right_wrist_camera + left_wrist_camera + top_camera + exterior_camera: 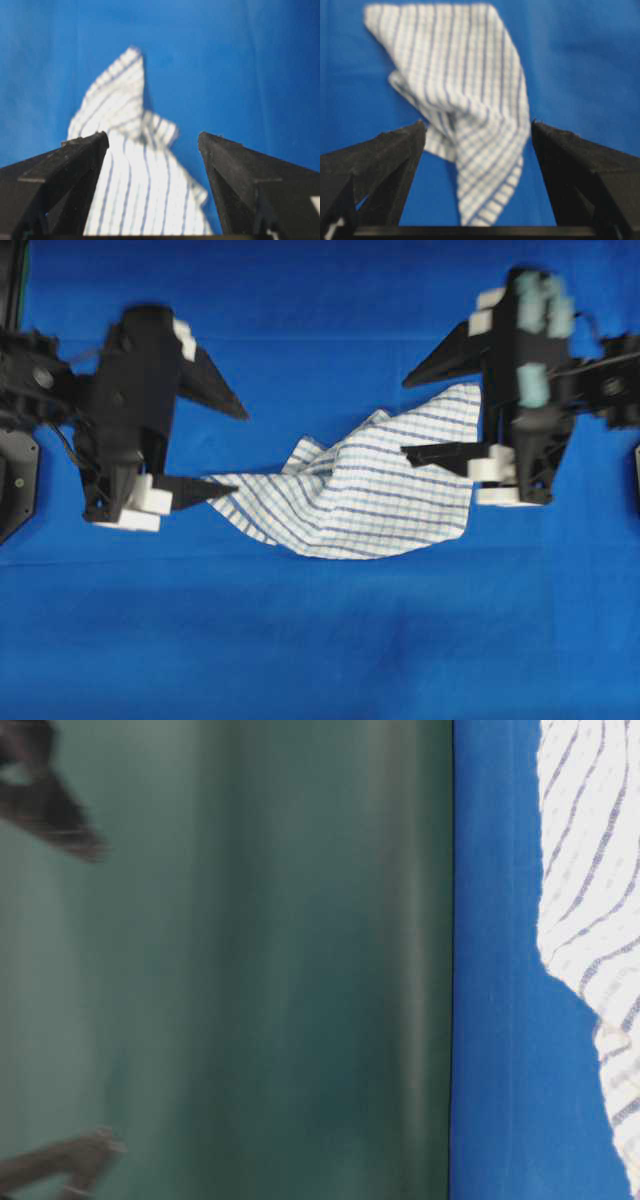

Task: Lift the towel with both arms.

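My left gripper should next pick up the towel by its narrow bunched end. That end of the towel fits between my fingers, while the towel is spread wide across its broad body.
The towel, white with thin blue stripes, lies crumpled on the blue table cloth between the two arms. My left gripper is open at its left corner, and the lower finger's tip reaches over that corner. My right gripper is open at the right end, its lower finger above the cloth. In the left wrist view the towel runs loose between the wide-spread fingers of the left gripper. The right wrist view shows the towel loose between the spread fingers of the right gripper.
Plain blue cloth covers the table all around. In the table-level view a towel edge shows at the right against the blue cloth, with blurred dark finger shapes at the left against a green backdrop. Black fittings sit at the table's left edge.
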You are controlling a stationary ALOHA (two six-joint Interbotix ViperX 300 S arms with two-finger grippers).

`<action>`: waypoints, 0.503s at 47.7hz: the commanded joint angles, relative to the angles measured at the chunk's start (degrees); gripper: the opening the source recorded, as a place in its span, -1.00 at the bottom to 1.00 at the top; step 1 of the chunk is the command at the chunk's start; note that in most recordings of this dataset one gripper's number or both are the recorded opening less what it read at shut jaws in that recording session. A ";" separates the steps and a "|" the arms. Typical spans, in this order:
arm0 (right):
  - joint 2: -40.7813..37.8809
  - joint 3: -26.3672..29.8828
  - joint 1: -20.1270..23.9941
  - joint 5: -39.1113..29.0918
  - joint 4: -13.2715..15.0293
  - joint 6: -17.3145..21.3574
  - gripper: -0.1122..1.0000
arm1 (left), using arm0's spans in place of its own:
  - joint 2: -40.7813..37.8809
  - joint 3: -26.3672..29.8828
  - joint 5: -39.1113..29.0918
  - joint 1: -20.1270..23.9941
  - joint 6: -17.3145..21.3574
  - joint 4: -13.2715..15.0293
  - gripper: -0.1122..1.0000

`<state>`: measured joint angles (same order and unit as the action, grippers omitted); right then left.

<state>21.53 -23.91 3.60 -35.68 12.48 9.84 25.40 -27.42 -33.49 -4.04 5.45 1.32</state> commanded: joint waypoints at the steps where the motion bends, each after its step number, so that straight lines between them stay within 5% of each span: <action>1: -1.05 -0.97 0.53 2.02 -0.53 0.09 0.46 | 0.09 -1.93 2.72 -1.05 0.00 0.00 0.66; 24: -14.77 -8.53 4.39 11.43 -3.96 0.09 0.46 | -8.00 -19.16 23.12 -1.58 0.00 0.09 0.66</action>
<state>8.00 -32.34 7.65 -26.02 9.14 9.84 18.72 -45.97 -13.10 -5.45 5.36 1.23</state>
